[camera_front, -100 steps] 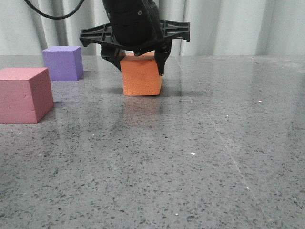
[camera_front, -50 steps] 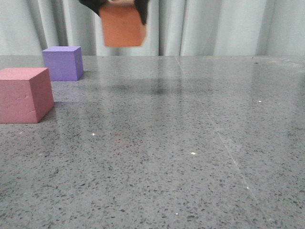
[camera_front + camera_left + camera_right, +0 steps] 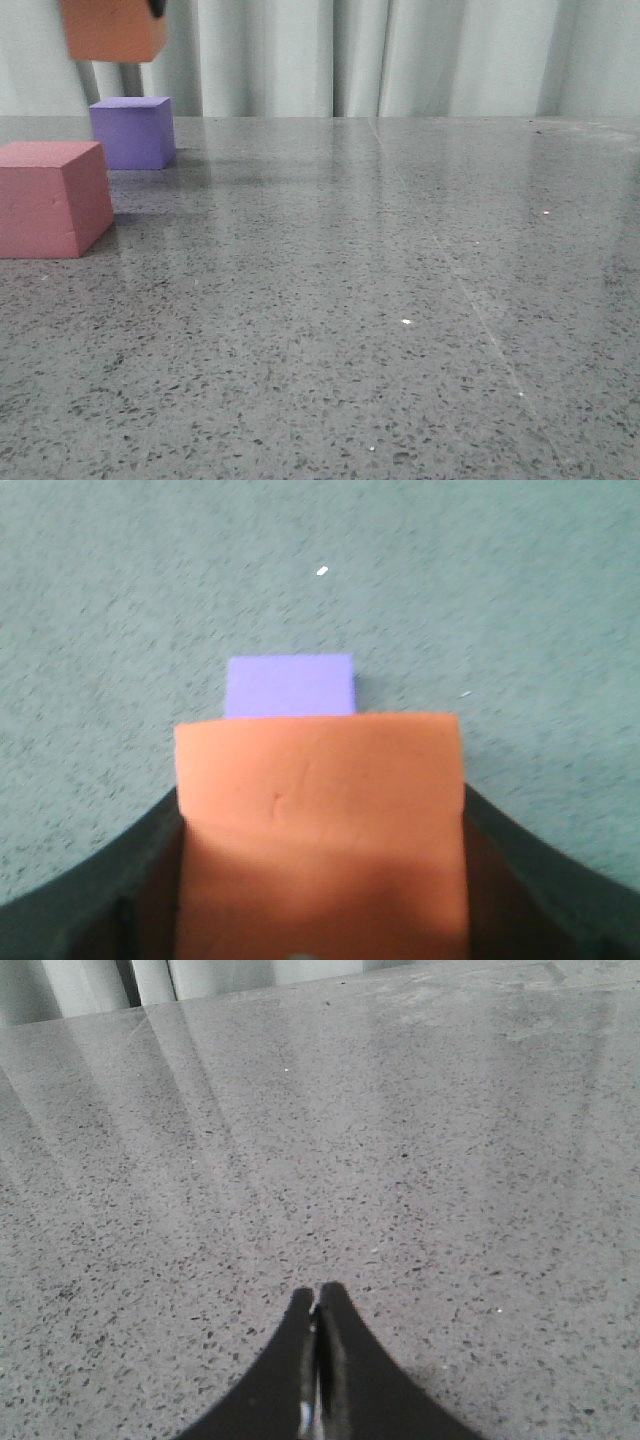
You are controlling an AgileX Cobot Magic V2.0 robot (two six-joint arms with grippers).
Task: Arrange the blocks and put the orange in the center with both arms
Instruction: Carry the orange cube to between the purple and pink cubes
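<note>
The orange cube is above the table between the pink-red and purple cubes in the front view, so my left gripper needs to lower the cube before releasing it.
The orange cube hangs in the air at the top left of the front view, above the purple cube. My left gripper is shut on the orange cube, its black fingers on both sides; only a bit of a finger shows in the front view. The purple cube lies on the table just past the orange cube in the left wrist view. The pink-red cube sits nearer, at the left edge. My right gripper is shut and empty, low over bare tabletop.
Grey speckled glossy tabletop stretches across the front view. A pale curtain hangs behind the table's far edge.
The left gripper has lifted the orange cube off the table's middle and carried it up and to the left, over the purple cube. The purple and pink-red cubes have not moved.
</note>
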